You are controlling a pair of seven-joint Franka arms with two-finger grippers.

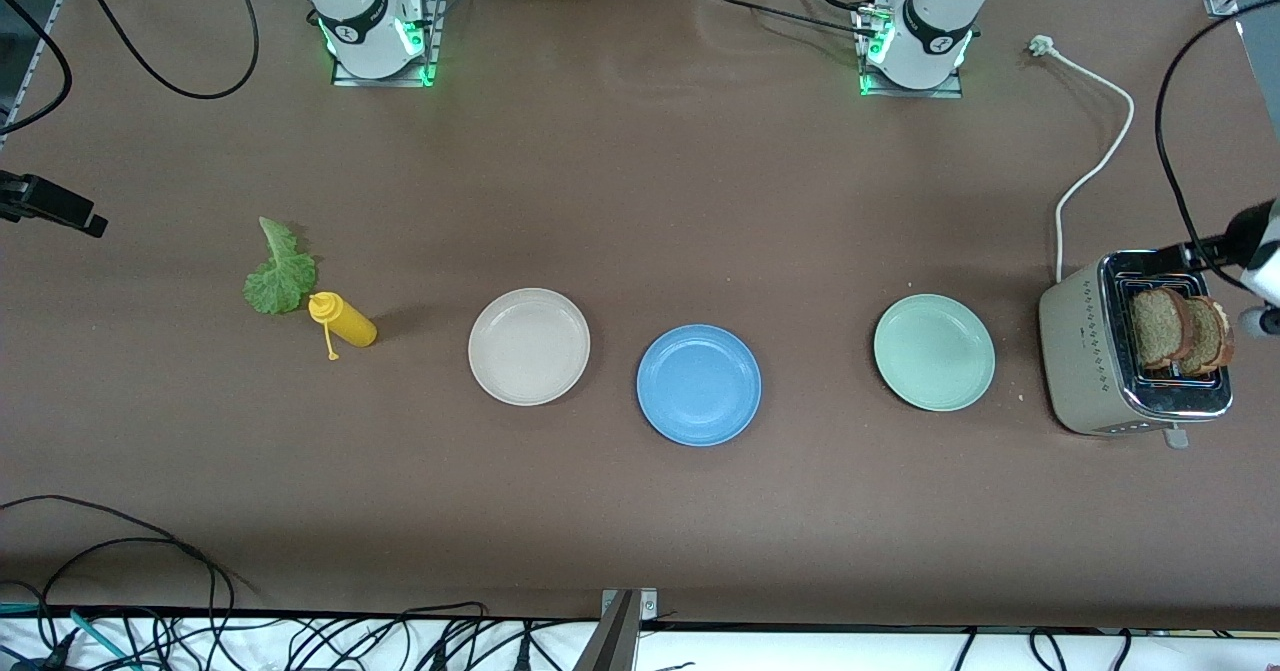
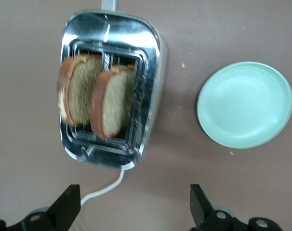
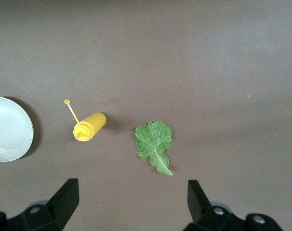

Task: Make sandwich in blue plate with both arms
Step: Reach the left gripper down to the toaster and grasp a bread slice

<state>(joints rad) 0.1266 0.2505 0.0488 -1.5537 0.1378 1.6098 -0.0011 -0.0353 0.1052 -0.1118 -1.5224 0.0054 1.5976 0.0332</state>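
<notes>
I should next use my left gripper to grab the bread slice nearer the pale green plate by its exposed top crust [image 2: 99, 105], because the toaster slot [image 2: 119, 137] hides the lower part of the slice.
The blue plate [image 1: 699, 385] lies empty at the table's middle, near the front camera. Two brown bread slices [image 1: 1160, 326] [image 1: 1207, 336] stand in the silver toaster [image 1: 1085, 351] at the left arm's end; they also show in the left wrist view [image 2: 78, 89] [image 2: 114, 98]. A green lettuce leaf [image 1: 280, 271] lies flat at the right arm's end, also in the right wrist view [image 3: 154, 142]. My left gripper [image 2: 135, 202] hangs open and empty high over the table beside the toaster [image 2: 153, 48], above its cord. My right gripper [image 3: 131, 197] hangs open and empty high over bare table beside the lettuce.
A yellow squeeze bottle [image 1: 345, 319] stands upright beside the lettuce. A beige plate [image 1: 529, 346] and a pale green plate [image 1: 934, 352] flank the blue one. The toaster's white cord [image 1: 1095, 166] runs toward the robots' side. Loose cables lie along the table's edges.
</notes>
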